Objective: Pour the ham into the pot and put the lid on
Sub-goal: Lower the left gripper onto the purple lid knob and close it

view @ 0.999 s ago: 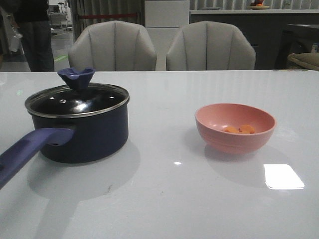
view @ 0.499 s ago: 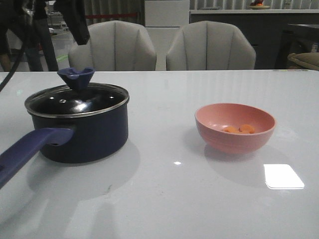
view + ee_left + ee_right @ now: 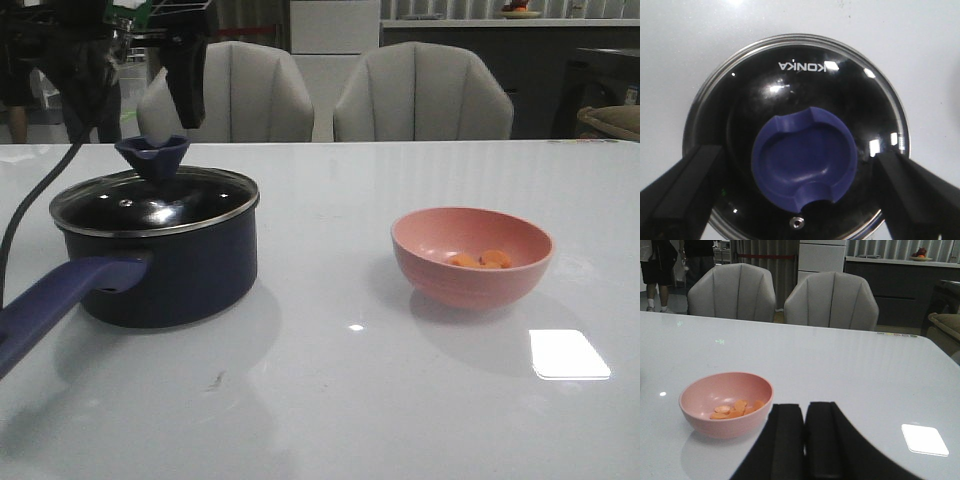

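My left gripper's fingers stop above the blue knob (image 3: 152, 155) on the glass lid, so it is too early to close and lowering comes next.
The navy pot (image 3: 185, 272) stands at the table's left, its long purple-blue handle (image 3: 55, 305) pointing to the front left. The glass lid (image 3: 155, 202) sits on the pot, with its blue knob (image 3: 152, 155) on top. My left gripper (image 3: 135, 95) hangs open just above the knob. In the left wrist view its fingers (image 3: 682, 192) stand on either side of the knob (image 3: 805, 160), apart from it, over the lid (image 3: 790, 90). The pink bowl (image 3: 472, 268) at the right holds the ham slices (image 3: 482, 260). My right gripper (image 3: 805, 437) is shut and empty, near the bowl (image 3: 705, 390) with the ham (image 3: 735, 409).
Two grey chairs (image 3: 330, 95) stand behind the table's far edge. A person (image 3: 660, 262) stands at the back left. A cable (image 3: 20, 225) hangs from my left arm beside the pot. A bright light patch (image 3: 568, 353) lies on the table at the front right.
My left arm has come into view from the top left and moved down over the pot, its open fingers now above the lid's knob. Pot, lid and bowl have not moved.
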You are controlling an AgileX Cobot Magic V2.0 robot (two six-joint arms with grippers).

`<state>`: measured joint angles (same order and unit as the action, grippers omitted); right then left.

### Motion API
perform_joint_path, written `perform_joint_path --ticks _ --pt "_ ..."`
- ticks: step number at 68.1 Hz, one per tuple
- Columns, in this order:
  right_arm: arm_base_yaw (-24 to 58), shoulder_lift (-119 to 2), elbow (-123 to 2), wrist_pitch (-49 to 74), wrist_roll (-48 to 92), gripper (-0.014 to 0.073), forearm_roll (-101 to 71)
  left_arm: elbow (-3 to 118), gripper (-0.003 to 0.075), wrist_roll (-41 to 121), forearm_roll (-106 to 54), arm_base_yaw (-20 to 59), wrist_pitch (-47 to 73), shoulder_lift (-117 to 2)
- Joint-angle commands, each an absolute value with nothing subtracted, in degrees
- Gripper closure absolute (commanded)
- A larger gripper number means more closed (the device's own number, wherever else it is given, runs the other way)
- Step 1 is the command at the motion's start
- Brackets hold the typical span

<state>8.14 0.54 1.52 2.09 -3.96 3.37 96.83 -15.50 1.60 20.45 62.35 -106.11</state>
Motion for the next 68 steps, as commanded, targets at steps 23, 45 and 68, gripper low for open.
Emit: perform_joint_path --ticks 23,45,68 --pt "7.8 1.8 1.2 -2.8 -3.6 0.0442 4.0 100.9 0.0076 -17.3 1.1 20.7 63.1 -106.5" --pt "7.8 1.8 1.2 -2.8 -3.6 0.0442 4.0 101.0 0.0076 -17.7 0.0 20.7 63.4 -108.2" --pt "7.8 1.8 1.2 -2.8 -3.6 0.0442 4.0 101.3 0.0091 -17.7 0.0 20.7 63.1 -108.5"
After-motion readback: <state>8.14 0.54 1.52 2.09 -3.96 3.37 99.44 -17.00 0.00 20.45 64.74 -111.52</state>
